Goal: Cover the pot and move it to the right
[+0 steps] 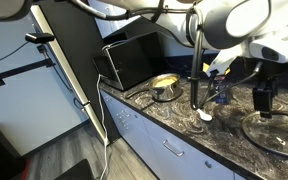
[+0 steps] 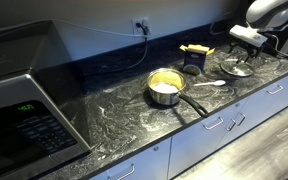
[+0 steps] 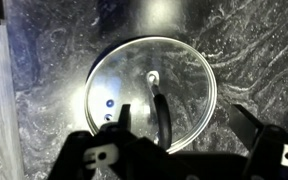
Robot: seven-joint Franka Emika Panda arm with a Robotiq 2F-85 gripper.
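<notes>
The lid's handle [image 1: 275,132] [image 3: 161,112] is between both my fingers, but an exterior view shows a gap between them and the lid, so my gripper needs to lower before it closes on the handle.
The steel pot [image 1: 165,88] stands uncovered on the dark marbled counter, and its long handle shows in an exterior view [image 2: 164,88]. The flat glass lid [image 3: 134,70] with a metal rim and a black arched handle lies on the counter apart from the pot, and shows in both exterior views [image 1: 274,130] [image 2: 236,69]. My gripper [image 3: 187,120] is open and empty and hangs just above the lid, with its fingers to either side of the lid's handle. It also shows in both exterior views [image 1: 264,99] [image 2: 246,40].
A small blue box [image 1: 221,93] and a white spoon [image 1: 206,115] lie between pot and lid. The blue box with yellow flaps [image 2: 195,58] stands near the wall. A microwave [image 2: 19,100] sits at the counter's end. The counter's front edge drops to the drawers.
</notes>
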